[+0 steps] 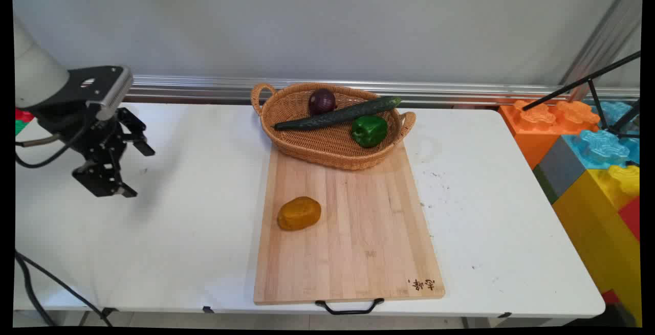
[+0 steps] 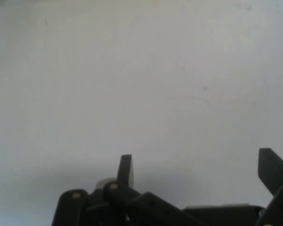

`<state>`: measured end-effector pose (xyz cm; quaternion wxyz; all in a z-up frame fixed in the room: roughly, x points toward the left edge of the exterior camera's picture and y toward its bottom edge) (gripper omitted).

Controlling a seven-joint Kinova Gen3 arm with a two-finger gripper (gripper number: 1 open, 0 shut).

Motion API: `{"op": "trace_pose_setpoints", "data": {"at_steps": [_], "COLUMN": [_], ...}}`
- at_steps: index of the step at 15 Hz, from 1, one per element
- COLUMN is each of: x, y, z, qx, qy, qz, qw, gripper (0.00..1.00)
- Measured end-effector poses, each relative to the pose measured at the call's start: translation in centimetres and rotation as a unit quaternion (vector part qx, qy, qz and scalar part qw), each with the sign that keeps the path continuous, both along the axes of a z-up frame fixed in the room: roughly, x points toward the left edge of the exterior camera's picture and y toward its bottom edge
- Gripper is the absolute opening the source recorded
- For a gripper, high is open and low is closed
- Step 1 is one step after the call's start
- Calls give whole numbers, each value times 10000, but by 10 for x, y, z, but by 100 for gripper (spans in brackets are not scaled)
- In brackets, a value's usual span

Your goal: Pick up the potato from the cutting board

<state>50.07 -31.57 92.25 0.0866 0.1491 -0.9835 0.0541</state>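
The robot needs to put the orange-brown potato (image 1: 299, 213) in the wicker basket (image 1: 327, 151) with the other vegetables, so its gripper should next grab the potato by its long sides.
My black gripper (image 1: 137, 171) hangs open over the left part of the white table (image 1: 194, 212), holding nothing. In the hand view its two fingers (image 2: 126, 169) stand wide apart above bare white tabletop (image 2: 141, 94). A wooden cutting board (image 1: 358, 232) lies in the middle of the table, well to the gripper's right. An orange-brown potato (image 1: 299, 213) rests on the board's left side. A wicker basket (image 1: 327, 151) sits on the board's far end and holds a long cucumber (image 1: 337, 113), a red onion (image 1: 322, 101) and a green bell pepper (image 1: 369, 130).
Large orange, blue, yellow and grey toy blocks (image 1: 588, 151) are stacked beyond the table's right edge, with a black tripod leg (image 1: 588, 82) over them. A metal rail (image 1: 204, 87) runs along the wall behind. Black cables (image 1: 36, 284) hang at the lower left.
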Motion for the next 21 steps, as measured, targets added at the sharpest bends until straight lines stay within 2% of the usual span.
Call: {"op": "trace_pose_setpoints", "data": {"at_steps": [4, 7, 10, 15, 17, 21], "x": [-18, -44, -70, -121, -133, -157], "y": [-11, -25, -39, -73, -83, -104], "z": [-13, -21, -30, -55, -65, -94], "qx": [-140, -151, -57, 184, 283, 576], "qy": [481, 962, 1253, 1570, 1634, 1727], "qz": [-36, 176, 448, 947, 1119, 1563], "qw": [9987, 9951, 9911, 9829, 9798, 9708], "gripper": [100, 100, 100, 100, 100, 100]}}
